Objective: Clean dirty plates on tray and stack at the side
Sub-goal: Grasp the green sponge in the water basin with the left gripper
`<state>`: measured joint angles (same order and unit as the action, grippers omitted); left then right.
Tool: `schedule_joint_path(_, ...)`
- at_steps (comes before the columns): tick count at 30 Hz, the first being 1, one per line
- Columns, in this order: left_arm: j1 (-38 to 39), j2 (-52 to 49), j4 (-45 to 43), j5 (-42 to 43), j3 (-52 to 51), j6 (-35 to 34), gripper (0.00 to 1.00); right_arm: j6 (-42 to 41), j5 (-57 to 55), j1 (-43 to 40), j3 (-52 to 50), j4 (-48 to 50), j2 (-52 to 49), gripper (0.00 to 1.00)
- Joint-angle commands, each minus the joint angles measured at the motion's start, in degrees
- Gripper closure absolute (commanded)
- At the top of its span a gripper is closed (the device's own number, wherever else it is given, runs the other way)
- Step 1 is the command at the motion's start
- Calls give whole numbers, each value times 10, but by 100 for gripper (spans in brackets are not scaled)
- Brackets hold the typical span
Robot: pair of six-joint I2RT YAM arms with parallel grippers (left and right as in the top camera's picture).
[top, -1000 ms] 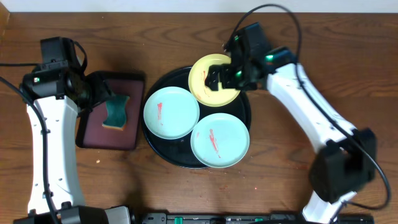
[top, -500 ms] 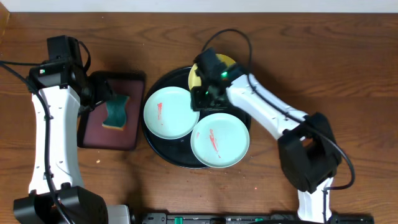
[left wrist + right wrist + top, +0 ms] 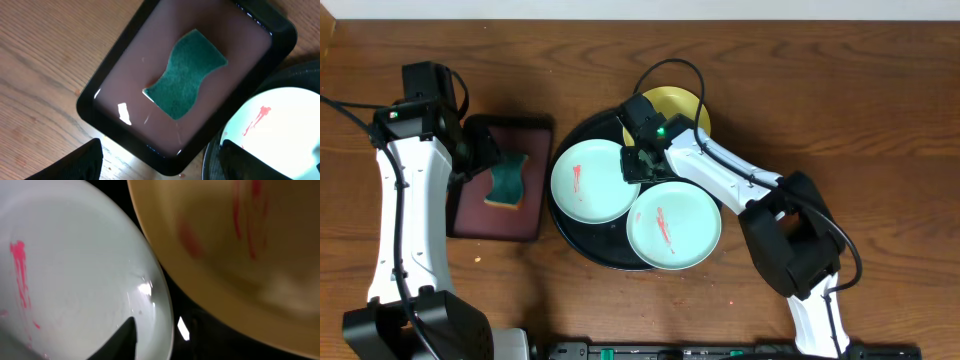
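Observation:
I will grab the green sponge across its narrow middle (image 3: 507,181) (image 3: 185,75) from above with my left gripper next. The sponge's bottom will stay free to clean plates.
The round black tray (image 3: 572,238) holds two pale turquoise plates with red smears, one on the left (image 3: 588,182) and one at the front (image 3: 672,226). A pale yellow plate (image 3: 684,104) lies at the tray's back, partly under my right arm. My right gripper (image 3: 638,168) is down at the left plate's right rim. In the right wrist view its jaws stand narrow around that rim (image 3: 169,325), one finger (image 3: 122,342) resting on the plate's inside, the yellow plate (image 3: 235,245) beside it. My left gripper (image 3: 161,146) hangs open over the maroon tray's corner, holding nothing.
A rectangular maroon tray (image 3: 478,215) with a black rim lies left of the round tray, and a green sponge (image 3: 506,180) rests on it. The sponge (image 3: 186,74) shows whole in the left wrist view. Bare wooden table surrounds both trays.
My right arm swung left from over the yellow plate to the left turquoise plate's rim, and its jaws narrowed there. The left arm shifted only slightly and stayed open.

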<state>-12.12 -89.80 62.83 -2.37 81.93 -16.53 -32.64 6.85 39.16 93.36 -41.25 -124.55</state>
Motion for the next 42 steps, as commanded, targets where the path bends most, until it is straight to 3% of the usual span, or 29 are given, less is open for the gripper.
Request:
schedule_joint_path(1, -2, -5, -5, -18, -7, -3, 25, -6, -9, 3, 7, 8, -23, 74)
schedule_joint_path(8, -2, -5, -19, -18, -7, 0, 26, -6, -8, 8, 7, 10, -40, 81)
schedule_joint_path(13, -2, -5, -19, -18, -10, 26, 35, -6, -8, 8, 7, 7, -45, 99)
schedule_joint_path(25, -2, -50, -80, -17, -71, 108, 51, 10, -8, 8, 7, 5, -45, 99)
schedule_joint_path(34, -2, -142, -139, 51, -71, 231, 51, 16, -8, 8, 7, 6, -45, 99)
schedule_joint_path(42, -2, -215, -195, 67, -71, 260, 51, 21, -8, 8, 7, 5, -45, 99)
